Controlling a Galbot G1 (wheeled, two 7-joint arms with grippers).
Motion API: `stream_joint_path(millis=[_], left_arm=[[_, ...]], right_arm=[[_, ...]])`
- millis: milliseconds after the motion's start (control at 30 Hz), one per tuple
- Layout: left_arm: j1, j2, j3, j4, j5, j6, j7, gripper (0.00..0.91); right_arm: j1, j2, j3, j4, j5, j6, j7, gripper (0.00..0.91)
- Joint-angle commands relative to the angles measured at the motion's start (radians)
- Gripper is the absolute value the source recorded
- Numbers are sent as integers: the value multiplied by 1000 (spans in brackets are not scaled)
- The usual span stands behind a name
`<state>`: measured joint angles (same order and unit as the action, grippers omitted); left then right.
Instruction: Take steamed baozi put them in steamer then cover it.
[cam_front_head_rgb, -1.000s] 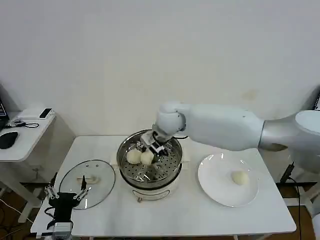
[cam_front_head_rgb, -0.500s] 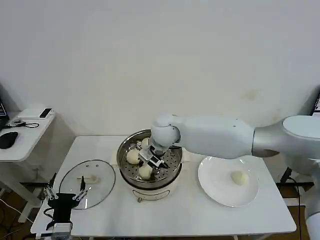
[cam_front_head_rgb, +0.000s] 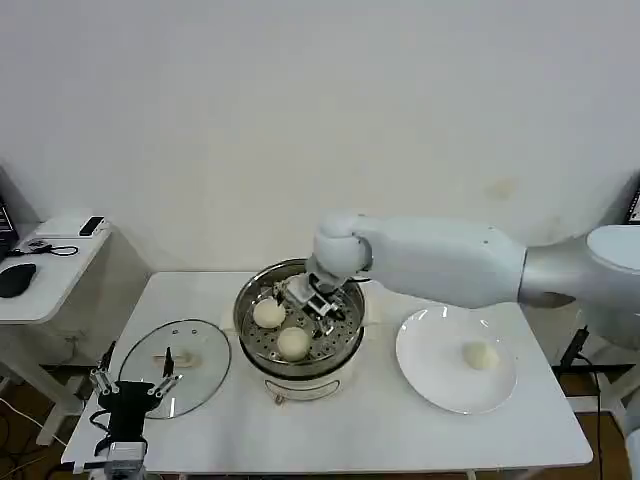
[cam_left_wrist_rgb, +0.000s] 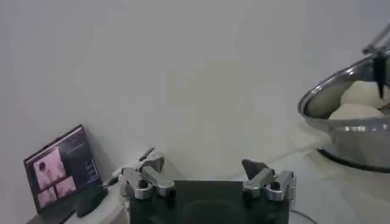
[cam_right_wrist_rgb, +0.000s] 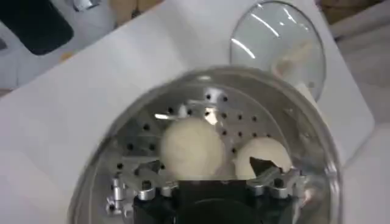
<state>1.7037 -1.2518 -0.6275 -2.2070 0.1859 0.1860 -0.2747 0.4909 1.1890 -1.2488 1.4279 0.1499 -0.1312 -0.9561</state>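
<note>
My right gripper should next take the baozi on the white plate (cam_front_head_rgb: 430, 375) by its round sides. Then it can fill the steamer (cam_front_head_rgb: 345, 345) with this last baozi.
The steel steamer (cam_front_head_rgb: 345, 345) stands mid-table on its white base. Three baozi lie on its perforated tray, one at the left (cam_front_head_rgb: 267, 313), one at the front and one at the back, hidden by the right arm. My right gripper (cam_front_head_rgb: 316, 300) hangs open just above the tray, behind the front baozi and holding nothing. The right wrist view shows two of the baozi (cam_right_wrist_rgb: 194, 149) (cam_right_wrist_rgb: 263, 156) beyond the open right gripper (cam_right_wrist_rgb: 206, 173). Another baozi (cam_front_head_rgb: 481, 354) rests on the white plate (cam_front_head_rgb: 430, 375). The glass cover (cam_front_head_rgb: 190, 345) lies flat at the left. My left gripper (cam_front_head_rgb: 135, 386) waits open at its front edge.
A side desk (cam_front_head_rgb: 45, 270) with a mouse and small devices stands left of the table. The left wrist view shows the open left gripper (cam_left_wrist_rgb: 204, 173), a tablet screen (cam_left_wrist_rgb: 61, 167) and the steamer rim (cam_left_wrist_rgb: 341, 122). Bare tabletop runs along the front edge.
My right gripper carried a baozi down to the front of the tray, let it go, and has now lifted back and slightly right. The left arm stayed put.
</note>
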Motion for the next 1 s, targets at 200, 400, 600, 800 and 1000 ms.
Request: stream_joint_path(millis=[200, 400, 600, 800, 1000], left_arm=[[-26, 37, 39, 3, -2, 7, 1, 907], [-36, 53, 71, 11, -1, 6, 0, 907], [-36, 66, 92, 17, -1, 5, -1, 907], [-43, 62, 107, 32, 0, 5, -2, 907], [-43, 56, 113, 30, 1, 6, -3, 907]], right_arm=[[35, -323, 129, 27, 110, -138, 70, 907], [-10, -634, 114, 163, 64, -172, 64, 907], [-183, -852, 169, 226, -73, -160, 57, 907], [-384, -952, 272, 213, -180, -148, 68, 907], [-512, -934, 344, 151, -221, -137, 66, 907]])
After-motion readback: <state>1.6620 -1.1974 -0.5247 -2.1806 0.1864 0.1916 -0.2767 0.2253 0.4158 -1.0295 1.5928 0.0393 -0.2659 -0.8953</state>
